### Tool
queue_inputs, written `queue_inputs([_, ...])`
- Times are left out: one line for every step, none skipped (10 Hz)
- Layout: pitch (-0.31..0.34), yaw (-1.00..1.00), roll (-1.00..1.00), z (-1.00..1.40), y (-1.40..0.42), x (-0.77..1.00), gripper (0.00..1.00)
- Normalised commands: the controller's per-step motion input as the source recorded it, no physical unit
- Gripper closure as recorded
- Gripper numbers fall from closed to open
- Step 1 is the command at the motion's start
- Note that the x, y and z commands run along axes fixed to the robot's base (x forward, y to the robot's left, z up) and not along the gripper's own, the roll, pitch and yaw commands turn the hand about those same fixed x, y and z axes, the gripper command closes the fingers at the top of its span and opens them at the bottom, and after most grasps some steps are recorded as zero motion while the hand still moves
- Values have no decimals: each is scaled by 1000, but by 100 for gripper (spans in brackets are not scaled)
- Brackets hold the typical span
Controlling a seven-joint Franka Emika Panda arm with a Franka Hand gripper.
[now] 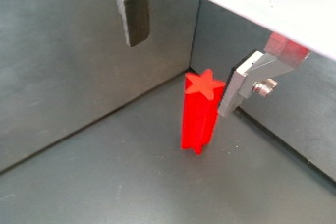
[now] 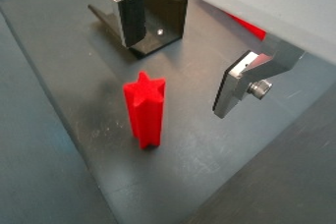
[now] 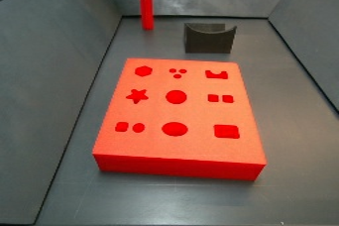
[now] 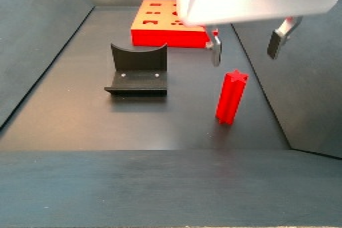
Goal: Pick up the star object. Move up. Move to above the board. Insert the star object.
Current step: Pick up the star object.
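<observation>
My gripper is to insert the star object into the board's star-shaped hole, so it needs to pick it up next by its star-shaped top [image 1: 203, 85].
The star object [image 3: 146, 10] is a slim red peg with a star-shaped top, standing upright on the dark floor near the back wall. It also shows in both wrist views [image 1: 197, 120] [image 2: 145, 115] and in a side view [image 4: 231, 97]. My gripper [image 4: 247, 44] hangs open just above it, with nothing between the silver fingers [image 1: 136, 17] [image 2: 237, 85]. The peg's top sits below the fingertips and nearer one finger. The board [image 3: 172, 149] is a large flat red block with darker cut-out holes, lying on the floor apart from the peg [image 4: 150, 34].
The fixture [image 3: 208, 38], a dark bracket, stands on the floor between the peg and the board's far corner [image 4: 138, 70] [image 2: 151, 27]. Grey walls [image 3: 73, 32] enclose the floor, and the peg stands close to a corner [image 1: 197, 31].
</observation>
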Motion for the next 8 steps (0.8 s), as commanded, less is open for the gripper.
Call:
queue_inputs([-123, 14, 9, -503, 229, 3, 0])
queue_inputs([-139, 0, 0, -434, 300, 0, 0])
queue_inputs([-163, 0, 0, -480, 331, -57, 0])
queue_inputs([-166, 0, 16, -569, 280, -57, 0])
queue_inputs([-129, 0, 29, -566, 191, -3, 0])
queue_inputs([43, 0, 36, -9, 0, 0, 0])
queue_inputs([-6, 0, 0, 0, 0, 0, 0])
queue_inputs([-44, 0, 0, -154, -34, 0, 0])
